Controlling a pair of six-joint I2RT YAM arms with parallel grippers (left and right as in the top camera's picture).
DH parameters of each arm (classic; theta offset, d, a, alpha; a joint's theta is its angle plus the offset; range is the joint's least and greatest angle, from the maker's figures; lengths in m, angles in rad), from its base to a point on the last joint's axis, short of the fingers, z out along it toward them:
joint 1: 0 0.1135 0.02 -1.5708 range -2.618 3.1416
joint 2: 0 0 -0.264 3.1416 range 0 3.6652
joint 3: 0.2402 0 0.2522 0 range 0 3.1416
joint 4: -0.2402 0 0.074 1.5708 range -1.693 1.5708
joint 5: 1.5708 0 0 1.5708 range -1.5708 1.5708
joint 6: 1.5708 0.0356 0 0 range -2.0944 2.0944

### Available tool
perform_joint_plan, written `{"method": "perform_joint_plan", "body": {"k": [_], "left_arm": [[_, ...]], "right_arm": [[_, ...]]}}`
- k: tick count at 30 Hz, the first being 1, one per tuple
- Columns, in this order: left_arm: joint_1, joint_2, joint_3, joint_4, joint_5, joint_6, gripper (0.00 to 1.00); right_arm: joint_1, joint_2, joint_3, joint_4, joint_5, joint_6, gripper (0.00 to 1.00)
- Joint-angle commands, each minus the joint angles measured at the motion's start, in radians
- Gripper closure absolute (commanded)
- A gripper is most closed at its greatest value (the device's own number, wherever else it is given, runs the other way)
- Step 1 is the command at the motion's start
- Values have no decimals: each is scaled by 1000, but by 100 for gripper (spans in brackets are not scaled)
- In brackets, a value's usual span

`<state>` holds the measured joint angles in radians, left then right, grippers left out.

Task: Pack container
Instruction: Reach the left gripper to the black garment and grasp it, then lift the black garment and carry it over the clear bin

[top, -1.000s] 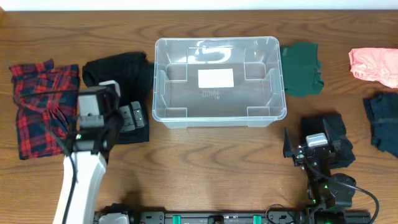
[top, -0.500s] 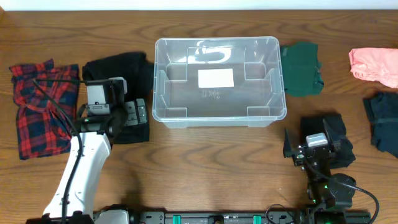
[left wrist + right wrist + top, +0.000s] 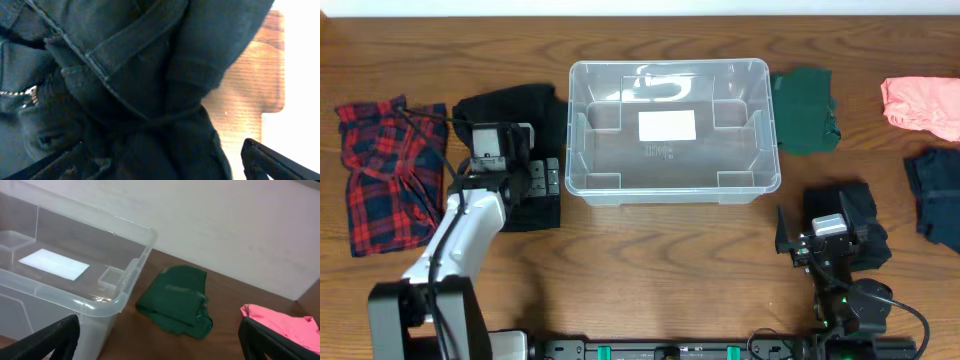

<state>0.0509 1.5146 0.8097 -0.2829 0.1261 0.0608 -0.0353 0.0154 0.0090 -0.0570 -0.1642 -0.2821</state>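
Observation:
The robot's left gripper should next pack the black garment (image 3: 510, 112) bundled into the container, so it should grab the garment across its near part, inward of its edges, and gather the folds together.
The clear plastic container (image 3: 760, 170) stands empty at the table's middle, with a white label (image 3: 667, 126) on its base. It also shows in the right wrist view (image 3: 115, 305). A black garment (image 3: 510, 112) lies just left of it and fills the left wrist view (image 3: 135, 85). My left gripper (image 3: 538, 182) is down on this garment's near part, open, with the cloth between its wide-spread fingers (image 3: 272, 161). My right gripper (image 3: 817, 240) is open and empty near the front right, facing the container.
A red plaid shirt (image 3: 380, 170) lies at the far left. A green cloth (image 3: 805, 110) lies right of the container, and shows in the right wrist view (image 3: 180, 300). A pink cloth (image 3: 920, 105) and a dark blue garment (image 3: 935, 195) lie at the far right.
My left arm has moved away from the front edge and to the right, bringing its gripper onto the black garment beside the container. The right arm has not moved.

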Motion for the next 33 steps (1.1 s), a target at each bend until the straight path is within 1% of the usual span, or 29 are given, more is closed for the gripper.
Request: {"method": "perform_joint_plan", "body": {"k": [1,7,8,9,11,12,14,15,16,20,22,24,27,30,33], "left_arm": [[5,43,14,18,-6,18,2],[5,97,14,59,-48,17,1],[5,101,14,62,-62,17,4],[5,105,14,64,-81,17,14],[5,106,14,64,-116,17,38],[5,106,14,64,-127,17,55],[5,106,14,64,-140,17,81],[5,106,14,64,-143,17,89],[5,106,14,64,-143,17,94],[5,89,16,57,-154,0,94],[5,62,24,37,-187,-37,94],[5,18,45,-6,-240,-67,94],[10,-64,103,-94,-363,-124,94],[28,-151,176,-170,-383,-126,94],[48,-227,240,-213,-383,-124,94]], "right_arm": [[-14,-3,-3,-3,0,-14,1],[-14,-3,-3,-3,0,-14,1],[-14,-3,-3,-3,-1,-14,1],[-14,-3,-3,-3,0,-14,1],[-14,-3,-3,-3,0,-14,1],[-14,-3,-3,-3,-1,-14,1],[-14,-3,-3,-3,0,-14,1],[-14,-3,-3,-3,0,-14,1],[-14,-3,-3,-3,0,-14,1],[-14,-3,-3,-3,0,-14,1],[-14,-3,-3,-3,-1,-14,1],[-14,-3,-3,-3,0,-14,1],[-14,-3,-3,-3,-1,-14,1],[-14,-3,-3,-3,-1,-14,1],[-14,-3,-3,-3,0,-14,1]]}}
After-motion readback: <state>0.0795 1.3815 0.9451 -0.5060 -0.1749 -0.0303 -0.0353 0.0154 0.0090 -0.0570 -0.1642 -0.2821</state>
